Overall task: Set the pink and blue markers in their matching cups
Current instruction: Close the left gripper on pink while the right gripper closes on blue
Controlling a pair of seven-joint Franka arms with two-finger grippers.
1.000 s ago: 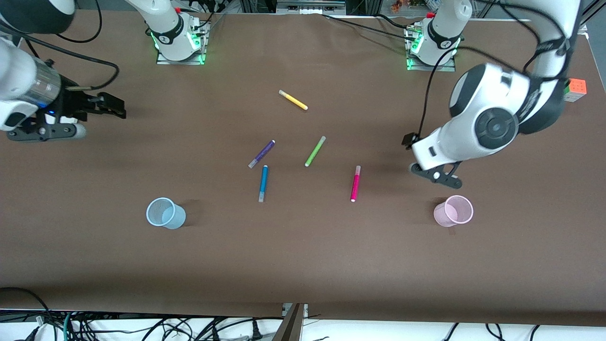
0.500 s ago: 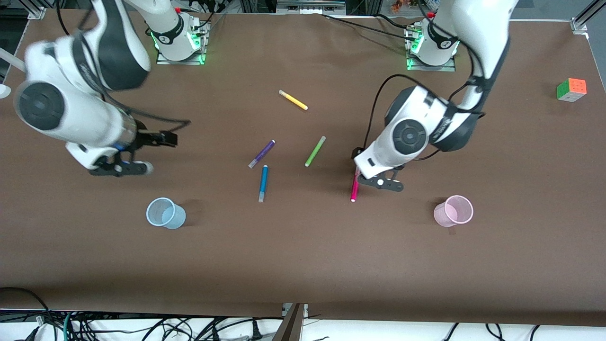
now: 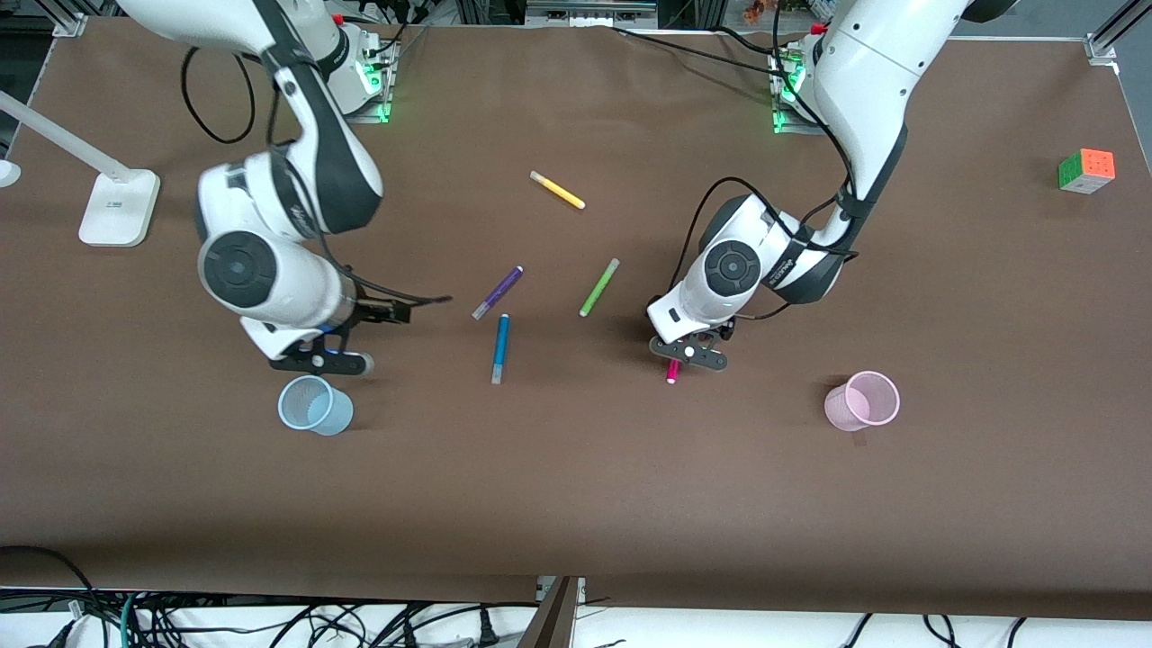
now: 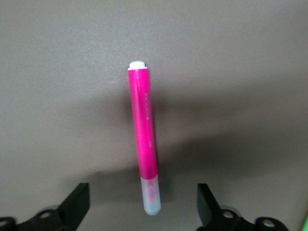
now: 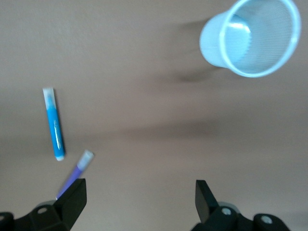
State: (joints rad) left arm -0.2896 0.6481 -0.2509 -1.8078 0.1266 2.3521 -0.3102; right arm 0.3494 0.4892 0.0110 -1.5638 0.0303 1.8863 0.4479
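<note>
My right gripper grabs the blue marker by its solid blue body (image 3: 501,342) next, to place the blue marker in the light blue cup (image 3: 313,405).
The pink marker (image 3: 672,371) lies on the table under my left gripper (image 3: 688,347), only its end showing. In the left wrist view the marker (image 4: 143,130) lies flat with its pale cap between the open fingers of my left gripper (image 4: 143,201), not touched. The blue marker (image 3: 500,348) lies mid-table and shows in the right wrist view (image 5: 54,124). My right gripper (image 3: 308,342) is open and empty (image 5: 139,193) over bare table beside the light blue cup (image 3: 313,405), which also shows in the right wrist view (image 5: 250,38). The pale pink cup (image 3: 862,400) stands toward the left arm's end.
A purple marker (image 3: 498,292) lies just farther from the front camera than the blue one. A lime-green marker (image 3: 599,287) and a yellow marker (image 3: 558,190) lie mid-table. A colour cube (image 3: 1086,171) and a white lamp base (image 3: 119,209) sit at the table's two ends.
Both arms swung in from the table's ends. My left gripper came down over the pink marker. My right gripper moved over the table next to the blue cup.
</note>
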